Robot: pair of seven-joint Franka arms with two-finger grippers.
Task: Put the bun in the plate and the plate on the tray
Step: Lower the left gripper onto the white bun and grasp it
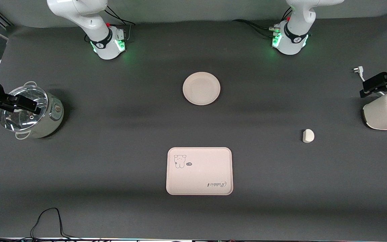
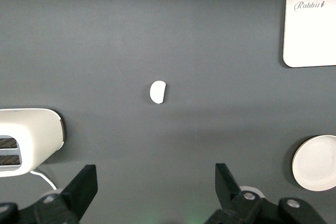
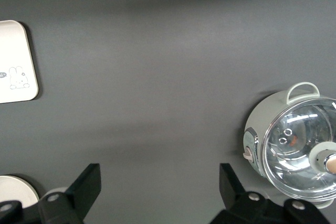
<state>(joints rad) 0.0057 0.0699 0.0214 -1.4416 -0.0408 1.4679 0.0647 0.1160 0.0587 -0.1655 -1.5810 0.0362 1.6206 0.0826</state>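
My left gripper should pick up the bun by its rounded body next, so that the bun can get into the plate.
The bun lies on the dark table toward the left arm's end; it also shows in the left wrist view. The round plate sits mid-table, empty, farther from the front camera than the tray. The tray is empty and carries a rabbit drawing and "Rabbit" lettering. My left gripper hangs open and empty high by the toaster; its wrist view shows the bun ahead of it. My right gripper hangs open and empty high over the pot.
A glass-lidded pot stands at the right arm's end of the table and a white toaster at the left arm's end. A white plug lies near the toaster. Black cables trail along the front edge.
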